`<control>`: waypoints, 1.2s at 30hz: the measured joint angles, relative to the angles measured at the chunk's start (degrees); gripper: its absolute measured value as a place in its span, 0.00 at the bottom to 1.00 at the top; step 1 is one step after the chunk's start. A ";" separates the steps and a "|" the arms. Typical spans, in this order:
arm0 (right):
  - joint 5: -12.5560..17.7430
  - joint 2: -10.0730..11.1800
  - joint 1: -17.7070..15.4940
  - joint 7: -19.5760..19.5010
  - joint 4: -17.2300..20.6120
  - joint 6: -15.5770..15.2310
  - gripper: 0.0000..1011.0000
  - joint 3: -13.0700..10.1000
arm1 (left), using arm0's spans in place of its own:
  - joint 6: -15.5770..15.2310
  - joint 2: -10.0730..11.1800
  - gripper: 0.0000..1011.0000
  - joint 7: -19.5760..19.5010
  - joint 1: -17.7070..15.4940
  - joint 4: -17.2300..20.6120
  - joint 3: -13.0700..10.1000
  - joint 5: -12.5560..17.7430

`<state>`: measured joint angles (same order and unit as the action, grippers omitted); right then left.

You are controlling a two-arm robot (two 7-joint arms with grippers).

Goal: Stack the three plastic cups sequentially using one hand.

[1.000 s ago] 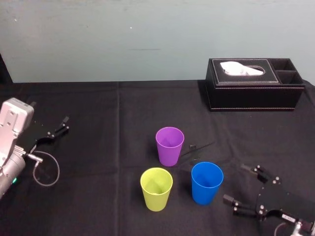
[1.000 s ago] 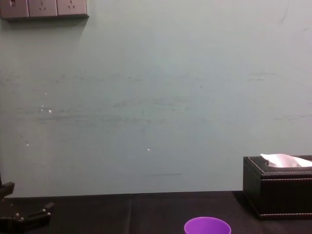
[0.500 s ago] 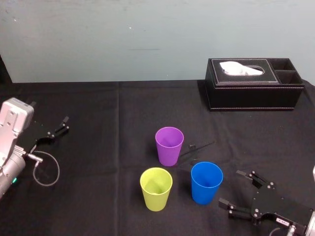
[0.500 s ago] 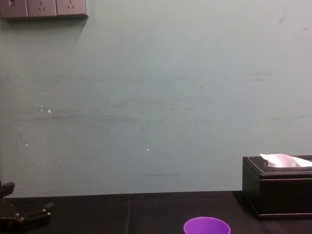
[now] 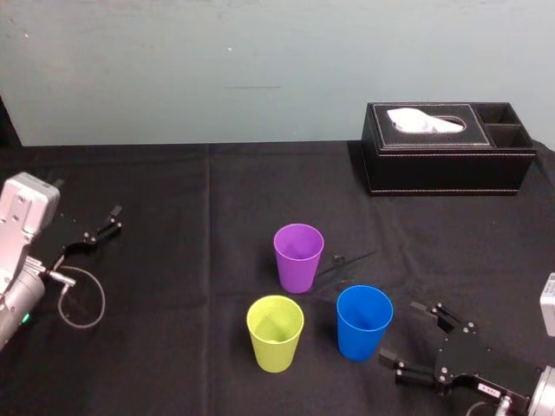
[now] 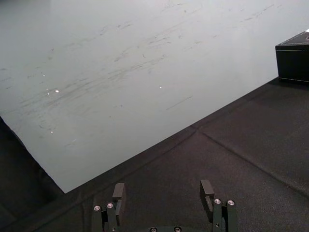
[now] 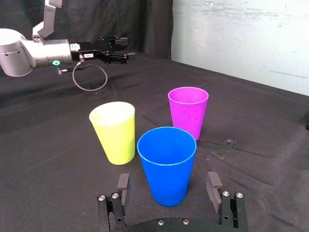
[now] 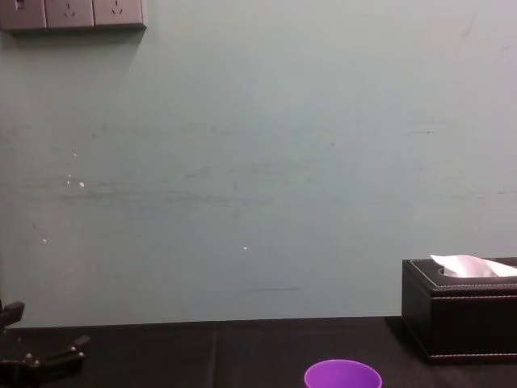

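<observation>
My right gripper should pick up the blue cup by its outer side [image 7: 167,182] next. Then it will stack the blue cup into the purple cup [image 7: 188,112].
Three plastic cups stand upright and apart in a cluster on the black cloth: purple [image 5: 298,256] at the back, yellow-green [image 5: 276,332] at front left, blue [image 5: 364,321] at front right. My right gripper [image 5: 401,331], the labelled hand, lies low just right of the blue cup, open and touching nothing. In the right wrist view the blue cup [image 7: 167,164] stands just ahead of the open right gripper [image 7: 168,186], between the lines of its two fingers, with the yellow-green cup [image 7: 113,131] and purple cup [image 7: 188,111] behind. The purple rim [image 8: 342,375] shows in the chest view.
A black tissue box [image 5: 447,149] stands at the back right. My left gripper [image 5: 111,219] rests parked at the far left, open and holding nothing [image 6: 162,190]. A small thin black item [image 5: 342,260] lies on the cloth right of the purple cup.
My right gripper has slid left, closer to the blue cup, staying open. The cups and the left arm have not moved.
</observation>
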<state>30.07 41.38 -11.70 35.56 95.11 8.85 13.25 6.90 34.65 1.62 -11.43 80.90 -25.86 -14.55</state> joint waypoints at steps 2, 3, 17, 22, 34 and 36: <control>-0.33 -0.18 0.19 -0.02 -0.18 0.00 0.99 0.17 | 0.00 0.00 1.00 0.00 0.00 0.00 0.00 0.00; -0.40 -0.22 0.24 -0.03 -0.21 0.00 0.99 0.22 | 0.00 0.00 1.00 0.00 0.00 0.00 0.00 0.00; -1.73 -1.36 1.97 -0.28 -1.25 -0.39 0.99 1.42 | 0.00 0.00 1.00 0.00 0.00 0.00 0.00 0.00; -2.07 -1.72 2.69 -0.31 -1.56 -0.66 0.99 1.93 | 0.00 0.00 1.00 0.00 0.00 0.00 0.00 0.00; -2.87 -2.83 4.90 -0.66 -2.90 -1.36 0.99 3.29 | 0.00 0.00 1.00 0.00 0.00 0.00 0.00 0.00; -3.13 -3.18 5.53 -0.78 -3.42 -1.60 0.99 3.69 | 0.00 0.00 1.00 0.00 0.00 0.00 0.00 0.00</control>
<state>26.94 38.19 -6.17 34.78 91.69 7.25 16.94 6.90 34.65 1.62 -11.43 80.90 -25.86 -14.55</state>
